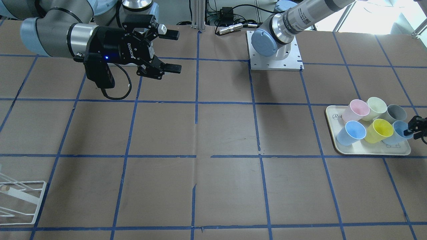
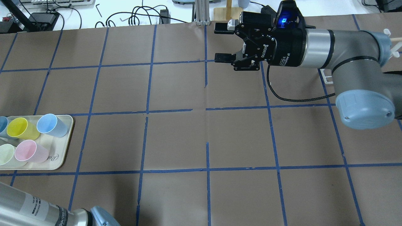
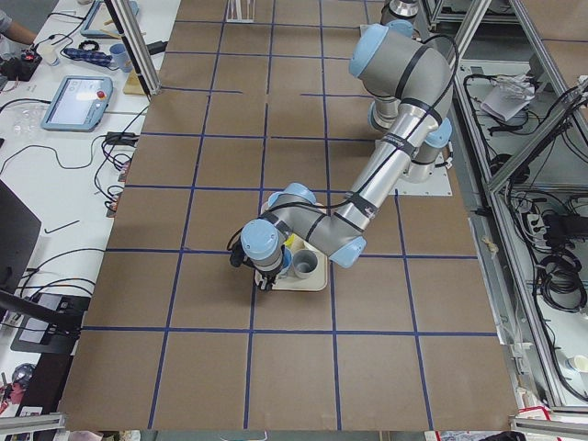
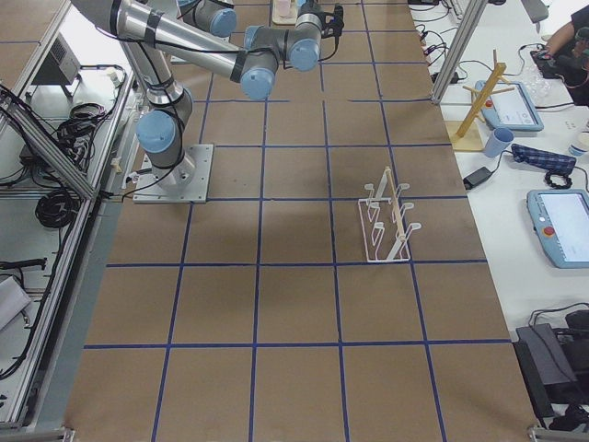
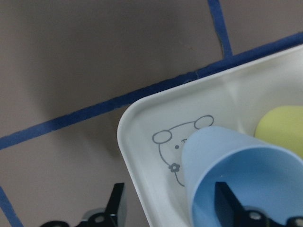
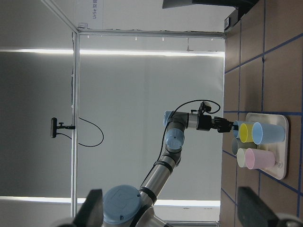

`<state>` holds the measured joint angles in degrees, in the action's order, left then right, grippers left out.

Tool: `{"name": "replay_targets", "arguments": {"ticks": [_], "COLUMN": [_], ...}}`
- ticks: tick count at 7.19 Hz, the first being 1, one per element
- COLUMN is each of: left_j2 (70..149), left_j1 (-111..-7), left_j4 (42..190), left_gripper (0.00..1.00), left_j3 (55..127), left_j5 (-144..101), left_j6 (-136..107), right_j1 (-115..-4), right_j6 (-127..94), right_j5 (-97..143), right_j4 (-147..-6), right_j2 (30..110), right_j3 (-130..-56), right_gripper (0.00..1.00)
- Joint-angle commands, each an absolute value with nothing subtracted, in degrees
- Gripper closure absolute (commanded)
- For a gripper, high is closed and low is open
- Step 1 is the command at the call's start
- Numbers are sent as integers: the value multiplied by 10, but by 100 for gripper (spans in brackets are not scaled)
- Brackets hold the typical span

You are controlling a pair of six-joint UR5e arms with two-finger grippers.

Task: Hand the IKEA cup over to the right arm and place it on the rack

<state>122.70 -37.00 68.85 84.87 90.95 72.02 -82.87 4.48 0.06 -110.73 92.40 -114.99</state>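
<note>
The pale blue IKEA cup's base should stay free for my right gripper, so my left gripper should grip the cup by its rim [image 1: 407, 125].
The IKEA cup [image 5: 236, 175], pale blue, stands upright in a corner of the cream tray [image 5: 156, 118]; it also shows in the front view [image 1: 397, 130]. My left gripper [image 5: 173, 205] is open and straddles the cup's wall, with one finger [image 5: 227, 201] inside the cup and the other outside over the tray's rim. It shows at the front view's right edge [image 1: 414, 128]. My right gripper [image 1: 170, 51] is open and empty, held level above the table's middle, also seen from overhead [image 2: 224, 42]. The white rack [image 4: 386, 221] stands far from the tray.
The tray [image 1: 370, 150] also holds a second blue cup [image 1: 352, 132], a yellow cup [image 1: 379, 130], a pink cup [image 1: 356, 110], a pale green cup [image 1: 374, 107] and a grey cup [image 1: 394, 113]. The rack's corner [image 1: 20, 200] shows at the front view's lower left.
</note>
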Motion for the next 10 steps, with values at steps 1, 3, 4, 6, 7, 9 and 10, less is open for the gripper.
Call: {"name": "replay_targets", "arguments": {"ticks": [1,3,4,6,7,9,10], "left_j2": [1224,1223,1222,1206,1193,1171,1158], "left_j1": [-370,-370,-370,-368,-368,-374,-376], "left_j4": [694,694,696,707,751,928,1001], "left_gripper": [100,100,100,100,100,100,100], "left_j3": [849,847,834,830,812,734,722], "left_j5": [910,910,909,900,869,808,754], "left_j6": [721,720,728,740,740,740,740], "right_j1": [-828,-827,-827,-825,-825,-825,-825], "right_j6": [51,45,44,44,44,44,44], "right_j5": [1,1,4,8,9,9,11], "right_j4": [-1107,-1107,-1107,-1107,-1107,-1106,-1106], "right_j2": [924,923,923,923,923,921,921], "right_j3": [-1150,-1150,-1150,-1150,-1150,-1150,-1150], "right_gripper": [0,0,0,0,0,0,0]}}
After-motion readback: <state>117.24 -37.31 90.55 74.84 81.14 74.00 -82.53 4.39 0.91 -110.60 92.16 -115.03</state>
